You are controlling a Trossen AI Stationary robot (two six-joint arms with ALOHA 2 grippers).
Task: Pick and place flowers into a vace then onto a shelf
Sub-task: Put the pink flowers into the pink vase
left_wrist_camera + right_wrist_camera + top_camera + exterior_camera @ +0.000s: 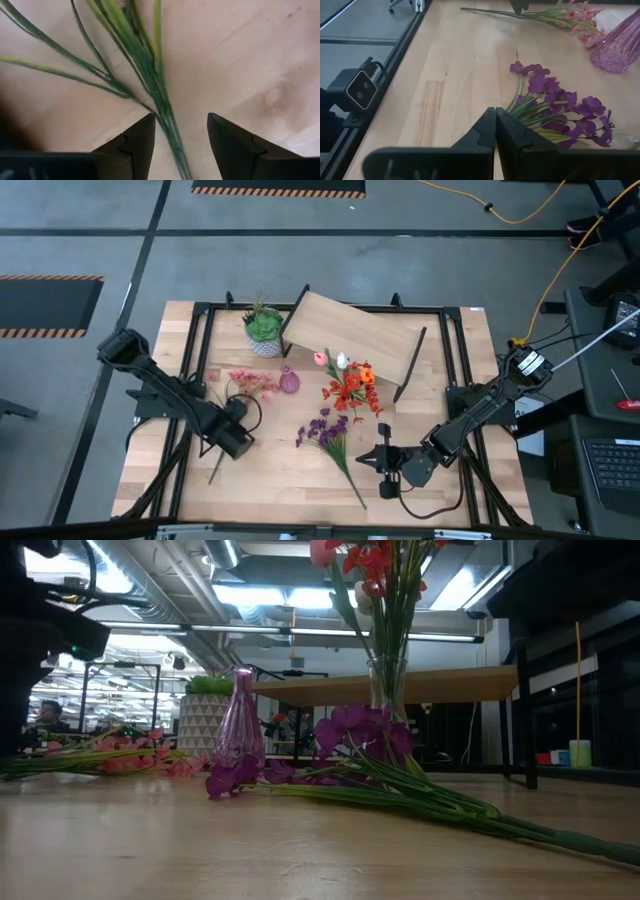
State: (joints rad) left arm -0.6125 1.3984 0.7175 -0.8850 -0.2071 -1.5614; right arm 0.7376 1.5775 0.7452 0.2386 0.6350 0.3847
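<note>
The left gripper isn't ready to close yet: both fingers are above the pink flowers' green stalk point(169, 120), with its side branch point(130, 95) under one finger. It needs to go down first, then close on the stalk.
My left gripper point(233, 438) point(181, 117) is open and points down at the table. Its fingers stand on either side of the pink flowers' green stalk point(169, 125) without touching it. The pink blossoms point(250, 383) lie toward the far side, beside a small purple vase point(289, 380). A clear vase point(388, 690) holds tulips and red clusters point(350, 385). A purple bunch point(330, 430) point(555, 100) lies flat on the table, stalks pointing at the near edge. My right gripper point(364, 460) point(496, 114) is shut, just right of those stalks and touching nothing. The shelf point(350, 335) stands at the far side.
A spiky green plant in a white pot point(263, 330) stands left of the shelf. Black frame rails point(190, 380) run along the table's sides. Bare wood point(290, 480) lies between the two grippers at the near edge. A small camera point(362, 89) sits at the table's edge.
</note>
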